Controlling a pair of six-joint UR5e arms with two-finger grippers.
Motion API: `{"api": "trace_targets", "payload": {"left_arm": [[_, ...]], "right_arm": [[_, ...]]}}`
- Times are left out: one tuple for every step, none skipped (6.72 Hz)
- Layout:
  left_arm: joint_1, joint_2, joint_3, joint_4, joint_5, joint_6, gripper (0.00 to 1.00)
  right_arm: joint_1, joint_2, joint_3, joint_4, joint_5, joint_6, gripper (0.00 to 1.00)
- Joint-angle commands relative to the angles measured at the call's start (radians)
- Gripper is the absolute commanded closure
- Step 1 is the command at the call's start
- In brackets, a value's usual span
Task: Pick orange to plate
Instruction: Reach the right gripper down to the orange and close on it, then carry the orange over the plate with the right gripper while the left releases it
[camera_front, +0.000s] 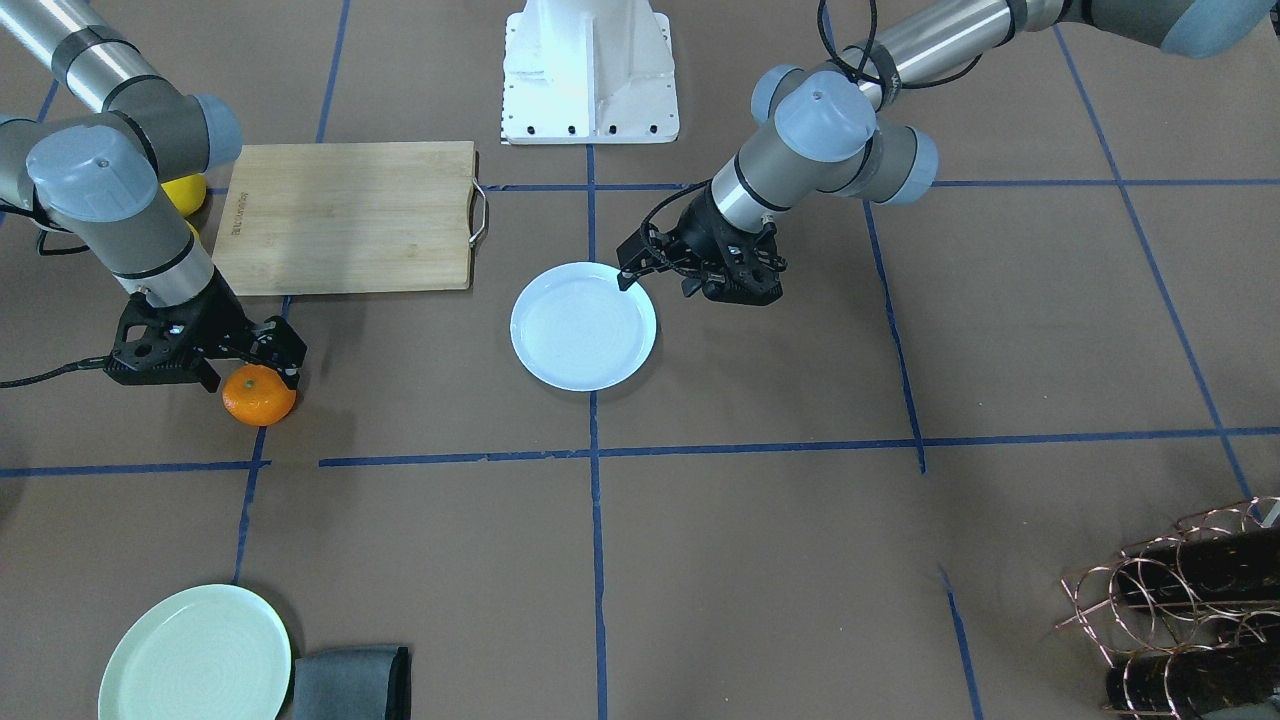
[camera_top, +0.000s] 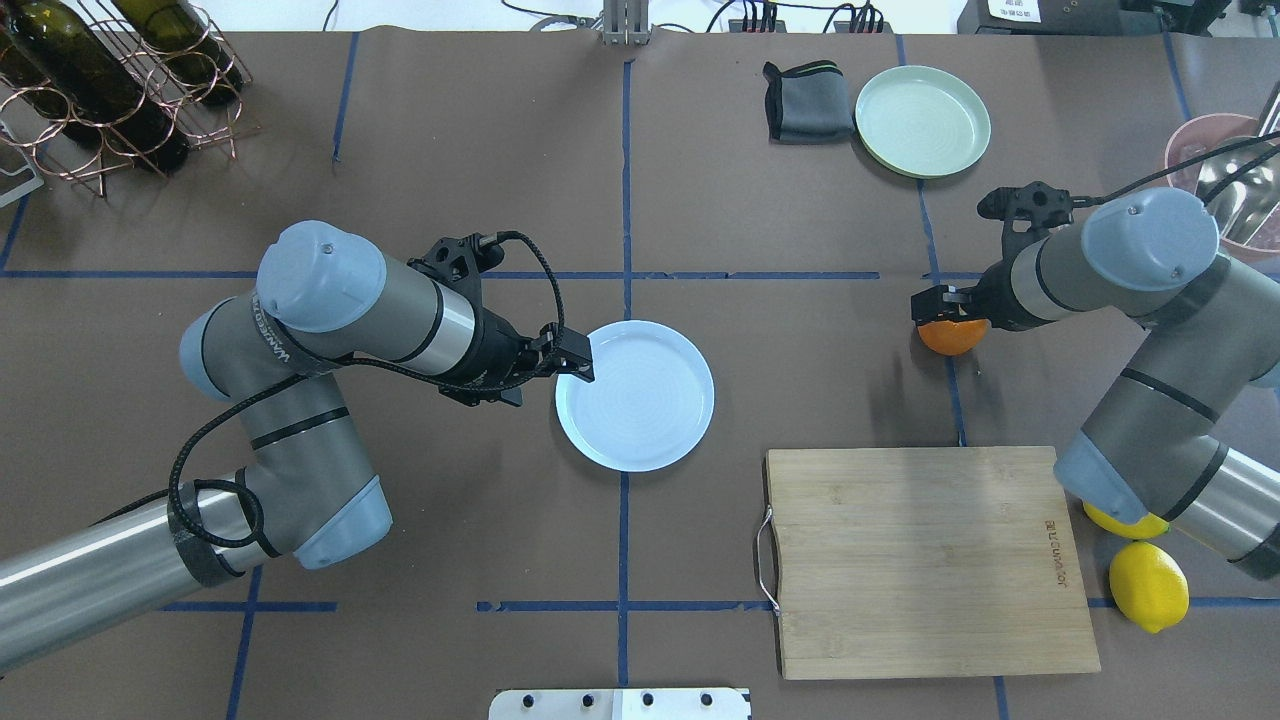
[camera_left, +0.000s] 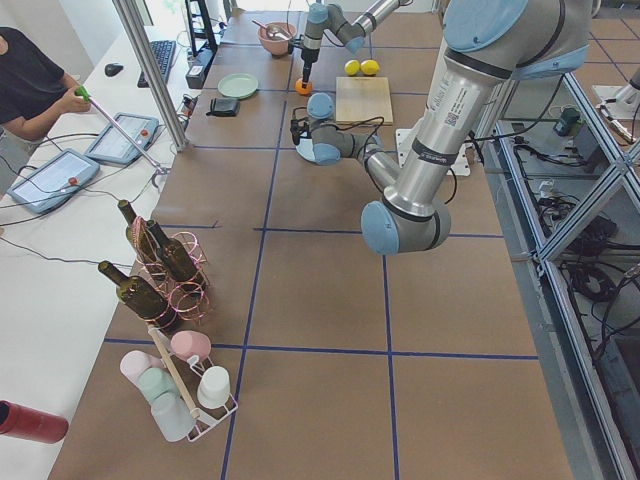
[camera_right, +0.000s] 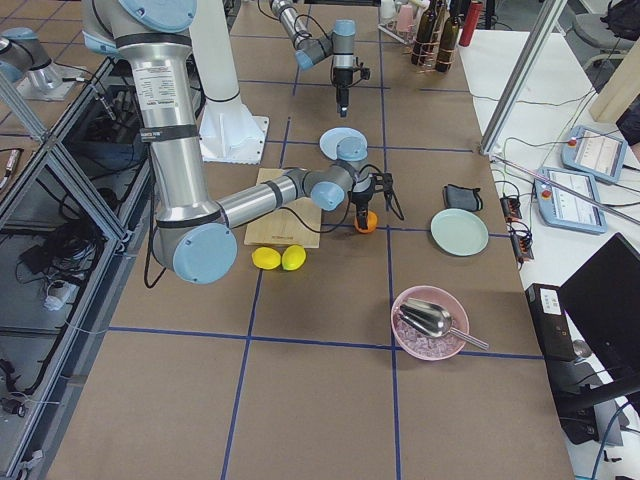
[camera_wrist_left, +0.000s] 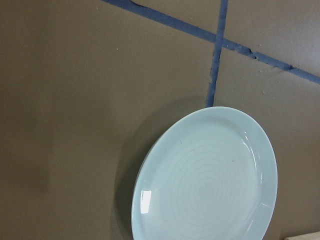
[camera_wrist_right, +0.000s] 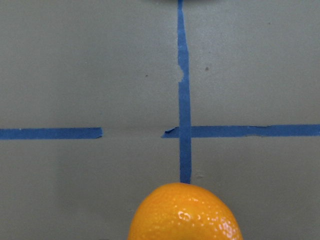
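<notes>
The robot's right gripper next needs to grab the orange's round sides, to set the orange (camera_front: 259, 396) on the pale blue-white plate (camera_front: 560, 350).
The orange (camera_front: 259, 396) rests on the brown table at a blue tape line, on the robot's right side; it also fills the bottom centre of the right wrist view as the orange (camera_wrist_right: 185, 212). My right gripper (camera_front: 250, 375) points down right over it, open, with one finger on each side of the fruit. The pale blue-white plate (camera_front: 560, 350) lies at the table's middle, empty. My left gripper (camera_front: 658, 285) hovers at the plate's rim, open and holding nothing. The left wrist view shows the plate (camera_wrist_left: 205, 185) below it.
A bamboo cutting board (camera_top: 925, 560) lies between the plate and the right arm's base, with two lemons (camera_top: 1148, 585) beside it. A mint-green plate (camera_top: 922, 120) and grey cloth (camera_top: 808, 102) sit far right. A wine rack (camera_top: 100, 90) is far left, a pink bowl (camera_top: 1215, 170) at the right edge.
</notes>
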Motion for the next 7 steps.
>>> {"api": "trace_targets", "payload": {"left_arm": [[0.000,0.000,-0.001,0.000,0.000,0.000,0.01],[0.000,0.000,-0.001,0.000,0.000,0.000,0.01],[0.000,0.000,-0.001,0.000,0.000,0.000,0.01],[0.000,0.000,-0.001,0.001,0.000,0.000,0.01],[0.000,0.000,0.001,0.000,0.006,0.000,0.01],[0.003,0.000,-0.001,0.000,0.020,0.001,0.01],[0.002,0.000,-0.031,0.000,0.020,0.000,0.01]], "right_arm": [[-0.011,0.001,-0.019,0.000,-0.018,0.000,0.00],[-0.017,0.001,-0.027,0.000,-0.019,0.000,0.00],[-0.022,0.009,-0.045,0.002,-0.019,-0.001,0.00],[-0.024,0.033,-0.062,0.000,-0.021,0.002,0.13],[-0.022,0.040,-0.061,0.002,-0.022,0.006,0.60],[-0.021,0.041,-0.048,0.000,-0.016,0.007,1.00],[-0.021,0.044,0.011,-0.014,-0.012,0.010,1.00]]}}
